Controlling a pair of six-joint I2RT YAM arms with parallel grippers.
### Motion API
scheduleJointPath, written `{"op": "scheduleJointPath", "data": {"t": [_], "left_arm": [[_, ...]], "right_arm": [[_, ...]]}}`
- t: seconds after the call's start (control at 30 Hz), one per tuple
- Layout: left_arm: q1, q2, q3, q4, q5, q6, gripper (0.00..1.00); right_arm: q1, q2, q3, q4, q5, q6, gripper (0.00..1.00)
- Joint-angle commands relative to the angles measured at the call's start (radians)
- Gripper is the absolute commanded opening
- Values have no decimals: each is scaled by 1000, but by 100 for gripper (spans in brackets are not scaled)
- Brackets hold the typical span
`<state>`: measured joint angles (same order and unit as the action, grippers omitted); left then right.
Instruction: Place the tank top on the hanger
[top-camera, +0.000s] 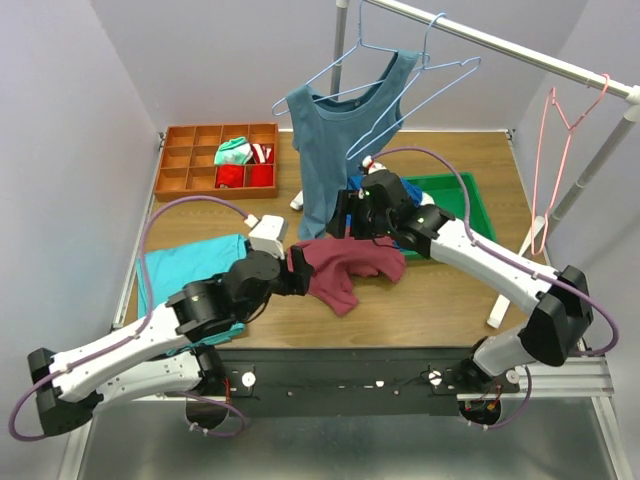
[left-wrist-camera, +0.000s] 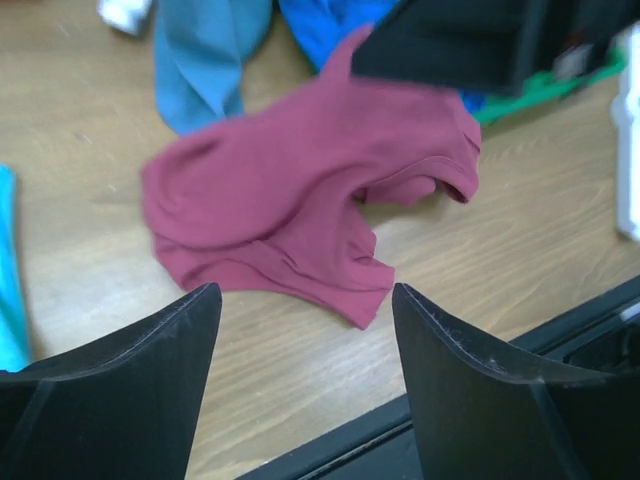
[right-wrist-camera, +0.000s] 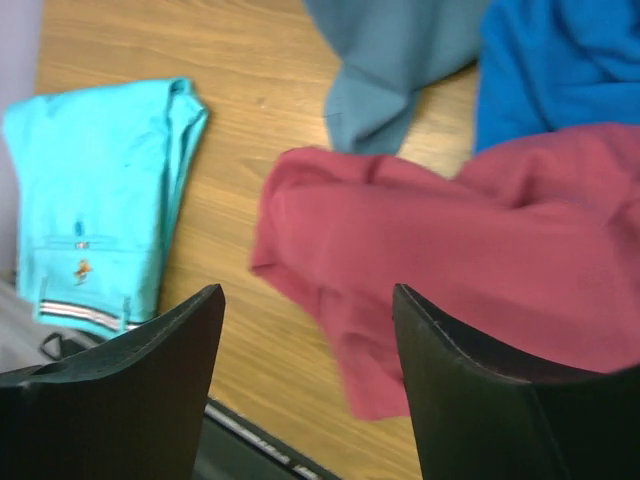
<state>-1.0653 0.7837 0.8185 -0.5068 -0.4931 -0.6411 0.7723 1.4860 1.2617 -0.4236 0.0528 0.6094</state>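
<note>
Both grippers need to spread the maroon tank top for the hanger. My right gripper should grab the tank top by its near right corner (right-wrist-camera: 352, 168) next.
The maroon tank top (top-camera: 345, 265) lies crumpled on the wooden table between my two arms. The empty light-blue wire hanger (top-camera: 430, 98) hangs by its hook from the rail at the back. My left gripper (top-camera: 298, 272) sits at the top's left edge. In the left wrist view that gripper (left-wrist-camera: 305, 300) is open over bare wood, and the tank top (left-wrist-camera: 300, 200) lies just beyond its fingertips. My right gripper (top-camera: 345, 215) hovers above the top's far side. In the right wrist view it (right-wrist-camera: 308, 300) is open and empty, with the tank top (right-wrist-camera: 480, 250) below it.
A slate-blue top (top-camera: 340, 140) hangs on a second blue hanger, its hem reaching the table. A bright blue garment (right-wrist-camera: 560, 60) lies behind the maroon one. Folded teal clothing (top-camera: 190, 265) lies left. An orange divided tray (top-camera: 180, 160), a green bin (top-camera: 470, 200) and a pink hanger (top-camera: 555, 150) stand around.
</note>
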Motion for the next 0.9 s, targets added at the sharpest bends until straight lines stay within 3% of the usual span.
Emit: {"op": "scheduleJointPath", "data": {"t": [0.0,0.17,0.33,0.5,0.87], "left_arm": [[-2,84,-102,140,89,-68,75],[-2,179,-179,260,174,-107,71],[-21,294,-268,416,251,-161,71],[-74,440,-262,467,225,-187,72],[-140,584,-260,502,88,-305,63]], "right_arm": [[-4,-157,-91,33,171,-8,77],[-4,-348,-284,2,285,50,76],[-4,-490,-520,48,245,99,75],[-4,-579,-694,106,219,130,74],[-4,-440,-815,331,242,107,76]]}}
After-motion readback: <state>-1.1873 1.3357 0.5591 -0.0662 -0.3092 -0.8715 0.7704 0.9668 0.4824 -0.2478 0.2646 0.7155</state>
